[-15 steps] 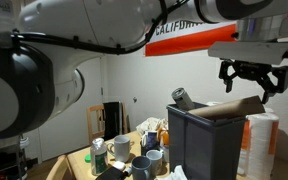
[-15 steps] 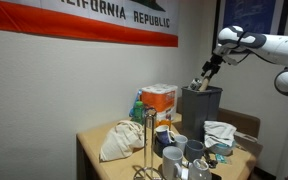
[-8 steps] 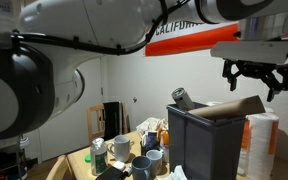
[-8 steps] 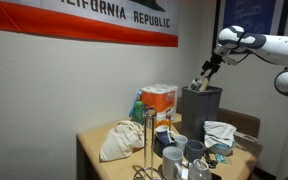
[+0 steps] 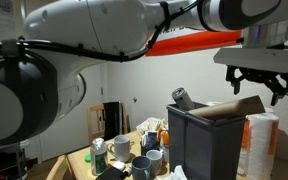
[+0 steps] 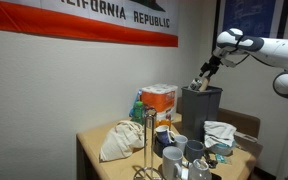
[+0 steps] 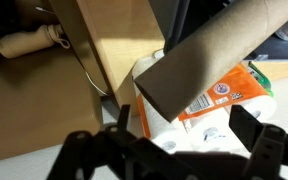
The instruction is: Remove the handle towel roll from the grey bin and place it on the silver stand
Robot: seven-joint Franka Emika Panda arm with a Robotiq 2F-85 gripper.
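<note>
My gripper should grab the handle towel roll [image 5: 236, 107] by the end that leans out of the grey bin. The roll's opposite end then stays free for the silver stand.
The handle towel roll [image 5: 236, 107], a long brown cardboard tube, leans out of the top of the grey bin [image 5: 202, 145]. It also fills the wrist view [image 7: 224, 50], slanting across the upper right. My gripper [image 5: 257, 84] hangs open and empty just above the tube's upper end. In the wrist view my gripper [image 7: 187, 138] has one dark finger on each side, below the tube's open end. The bin [image 6: 201, 104] and my gripper [image 6: 206, 73] also show in an exterior view. The silver stand [image 6: 147, 140] is a thin upright rod at the table's front.
A short silvery-grey cylinder [image 5: 181, 97] pokes out of the bin's other corner. White paper-towel rolls [image 5: 261, 140] stand beside the bin. Cups and jars [image 5: 134, 158] crowd the table. An orange pack of rolls [image 7: 224, 100] lies below my gripper, and a cloth bag [image 6: 119, 140] lies by the stand.
My gripper has shifted slightly sideways and a little lower over the tube's upper end, still open. The tube and bin have not moved.
</note>
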